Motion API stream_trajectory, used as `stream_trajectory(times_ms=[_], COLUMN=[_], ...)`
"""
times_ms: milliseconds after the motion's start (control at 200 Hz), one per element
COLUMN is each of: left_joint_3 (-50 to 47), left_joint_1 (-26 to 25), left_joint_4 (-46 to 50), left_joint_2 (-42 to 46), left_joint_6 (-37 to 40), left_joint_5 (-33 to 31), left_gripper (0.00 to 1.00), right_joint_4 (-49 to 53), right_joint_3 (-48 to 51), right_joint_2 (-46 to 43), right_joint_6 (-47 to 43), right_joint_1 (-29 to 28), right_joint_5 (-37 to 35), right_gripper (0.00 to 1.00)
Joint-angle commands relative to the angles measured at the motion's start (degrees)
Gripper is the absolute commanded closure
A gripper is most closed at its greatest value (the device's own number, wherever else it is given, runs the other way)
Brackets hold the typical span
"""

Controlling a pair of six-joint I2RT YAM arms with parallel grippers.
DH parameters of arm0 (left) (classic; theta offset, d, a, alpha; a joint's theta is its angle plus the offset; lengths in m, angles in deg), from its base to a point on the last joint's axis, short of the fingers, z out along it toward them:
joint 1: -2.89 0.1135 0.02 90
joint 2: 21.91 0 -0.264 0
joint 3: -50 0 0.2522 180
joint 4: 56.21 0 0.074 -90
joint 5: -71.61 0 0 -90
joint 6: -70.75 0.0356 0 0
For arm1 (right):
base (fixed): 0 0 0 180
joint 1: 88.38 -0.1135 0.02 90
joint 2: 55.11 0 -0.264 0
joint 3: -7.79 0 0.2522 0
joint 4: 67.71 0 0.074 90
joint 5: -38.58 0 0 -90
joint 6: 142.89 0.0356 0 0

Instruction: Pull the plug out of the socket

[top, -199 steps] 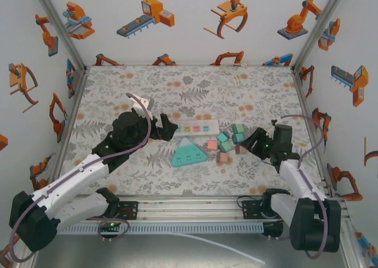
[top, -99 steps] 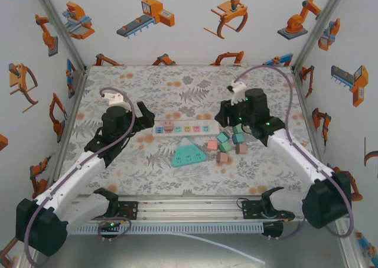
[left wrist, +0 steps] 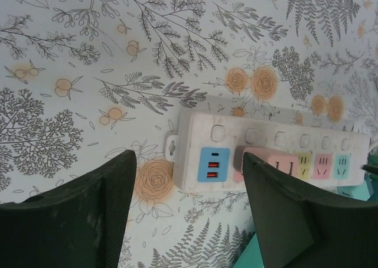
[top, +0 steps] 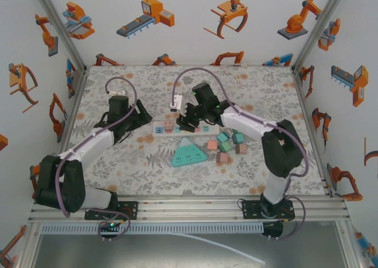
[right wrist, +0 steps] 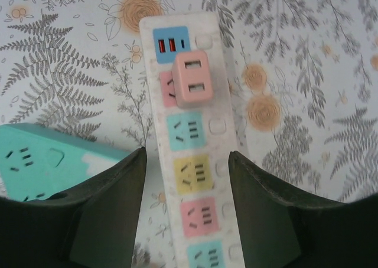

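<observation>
I will grab the pink plug by its opposite long sides with my right gripper next, leaving the socket's USB end free, to pull the plug off.
The socket, a white power strip (top: 198,128) with coloured outlets, lies flat mid-table. A pink plug (top: 168,126) sits in the outlet beside its blue USB end. In the right wrist view the plug (right wrist: 193,79) stands ahead of my right gripper (right wrist: 186,162), which is open and straddles the strip (right wrist: 192,179), its fingers (right wrist: 112,203) either side. My left gripper (left wrist: 189,179) is open just short of the strip's USB end (left wrist: 214,163); its right finger hides part of the plug (left wrist: 266,160). From above, the left gripper (top: 147,117) is left of the strip and the right gripper (top: 185,125) over it.
A teal triangular socket block (top: 189,153) lies just in front of the strip, also in the right wrist view (right wrist: 41,162). Several teal and pink cubes (top: 227,144) sit to the right. Enclosure walls ring the floral mat (top: 130,167).
The right arm swung from the right side across to the strip, then left along it to the middle. The left gripper pulled back to the strip's left end and its jaws narrowed.
</observation>
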Motion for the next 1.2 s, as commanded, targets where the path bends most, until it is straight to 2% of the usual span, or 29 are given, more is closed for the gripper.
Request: stream_trajectory(times_ms=[0, 285, 641, 946, 1197], left_joint_3=[1.91, 3.76, 3.54, 3.34, 3.89], left_joint_1=[0.83, 1.08, 0.95, 0.65, -0.79], left_joint_4=[-1.32, -1.97, -0.40, 2.82, 6.83], left_joint_2=[-2.43, -9.64, -15.11, -16.57, -17.47], left_joint_6=[-1.38, -1.42, -1.05, 0.98, 2.69], left_joint_5=[5.15, 10.98, 15.68, 14.31, 9.52], left_gripper=[0.37, 0.43, 0.49, 0.51, 0.51], right_joint_4=[0.56, -0.45, 0.07, 0.65, -0.60], right_joint_3=[-4.77, -11.26, -13.79, -15.76, -16.93], right_joint_2=[4.35, 13.53, 16.64, 17.08, 16.29], right_joint_6=[-6.28, -4.74, -3.17, -2.10, 0.74], right_joint_1=[-1.96, -2.90, -2.90, -2.90, -2.90], right_joint_5=[0.64, 3.09, 4.44, 4.86, 6.10], right_gripper=[0.45, 0.49, 0.69, 0.78, 0.82])
